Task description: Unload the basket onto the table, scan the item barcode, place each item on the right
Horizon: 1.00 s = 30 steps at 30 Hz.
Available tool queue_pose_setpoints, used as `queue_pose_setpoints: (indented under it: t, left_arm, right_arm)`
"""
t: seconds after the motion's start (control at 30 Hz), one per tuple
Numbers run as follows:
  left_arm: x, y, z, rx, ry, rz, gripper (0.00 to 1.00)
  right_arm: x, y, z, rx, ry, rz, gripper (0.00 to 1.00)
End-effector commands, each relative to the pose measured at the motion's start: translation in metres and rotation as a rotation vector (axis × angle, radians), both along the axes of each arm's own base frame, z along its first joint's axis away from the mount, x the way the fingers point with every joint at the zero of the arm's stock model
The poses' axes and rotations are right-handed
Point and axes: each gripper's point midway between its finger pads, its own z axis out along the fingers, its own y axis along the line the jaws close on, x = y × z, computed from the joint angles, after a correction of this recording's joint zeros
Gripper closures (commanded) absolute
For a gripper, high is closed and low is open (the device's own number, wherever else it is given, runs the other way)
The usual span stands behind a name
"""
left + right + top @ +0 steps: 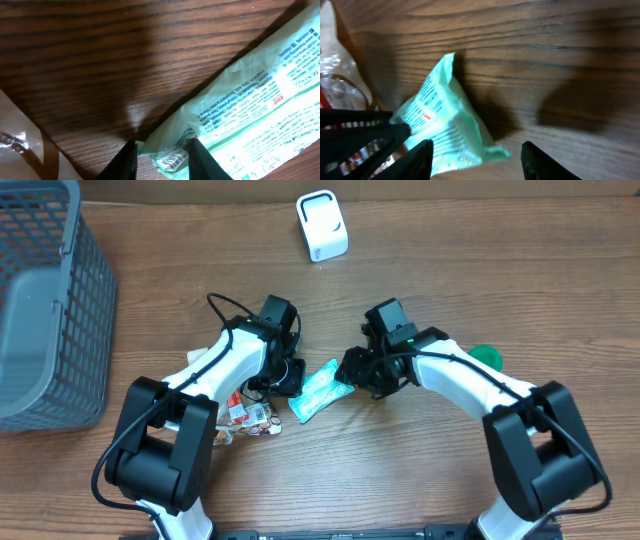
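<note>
I will grab the light green packet by its end (341, 377) (471, 131) opposite the barcode with my right gripper next. The barcode then stays uncovered, so it can be scanned.
A light green packet (318, 391) lies on the wooden table between my two grippers. In the left wrist view its crumpled end with the barcode (172, 160) sits between the fingers of my left gripper (162, 161). The jaws stand narrow around that end; one finger touches it, and a thin gap shows at the other. My right gripper (480, 162) is open over the packet's other end (445, 125), and neither of its fingers presses on it. In the overhead view the left gripper (292, 377) and the right gripper (352, 372) flank the packet. The white scanner (322, 225) stands at the far side.
A grey mesh basket (45, 300) fills the far left. A snack packet (250, 416) lies beside the left arm. A green object (487, 356) shows behind the right arm. The left gripper's black fingers (355, 132) reach into the right wrist view at the lower left.
</note>
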Motion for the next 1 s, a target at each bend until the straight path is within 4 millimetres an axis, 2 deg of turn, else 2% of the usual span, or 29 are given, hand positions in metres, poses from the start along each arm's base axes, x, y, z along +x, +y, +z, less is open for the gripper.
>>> queue_pose_setpoints:
  t: [0.0,0.13,0.23,0.3,0.37,0.47,0.53,0.57,0.63,0.73,0.97]
  left_arm:
    - [-0.004,0.007,-0.010,0.037,0.008,0.006,0.77]
    - [-0.005,0.009,-0.010,0.046,0.011,0.009,0.78]
    - [-0.005,0.009,-0.010,0.046,0.010,0.009,0.78]
    - [-0.005,0.009,-0.010,0.046,0.010,0.009,0.77]
    - [-0.005,0.009,-0.010,0.046,0.010,0.009,0.76]
    - [-0.005,0.009,-0.010,0.046,0.010,0.008,0.73]
    - [-0.005,0.009,-0.010,0.046,0.009,0.008,0.66]
    - [-0.004,0.009,-0.010,0.045,0.008,0.008,0.60]
    - [-0.004,0.008,-0.010,0.044,0.006,0.009,0.55]
    - [-0.001,0.008,-0.010,0.039,-0.005,0.012,0.52]
    - [0.005,0.005,-0.008,0.029,-0.022,0.019,0.48]
  right_arm:
    - [0.000,0.012,-0.003,0.013,-0.001,0.038,0.42]
    - [-0.003,0.016,-0.011,0.024,-0.003,0.041,0.43]
    - [-0.009,0.027,-0.011,0.107,-0.001,0.069,0.43]
    - [-0.011,0.031,-0.010,0.137,0.002,0.080,0.48]
    - [-0.013,0.033,-0.009,0.155,0.007,0.087,0.56]
    - [-0.013,0.033,-0.009,0.154,0.007,0.087,0.67]
    - [-0.012,0.033,-0.009,0.155,0.001,0.093,0.71]
    - [-0.012,0.033,-0.009,0.154,0.001,0.093,0.71]
    - [-0.012,0.033,-0.009,0.154,-0.003,0.100,0.72]
    - [-0.012,0.033,-0.009,0.151,-0.022,0.131,0.78]
    - [-0.012,0.032,-0.010,0.148,-0.021,0.129,0.78]
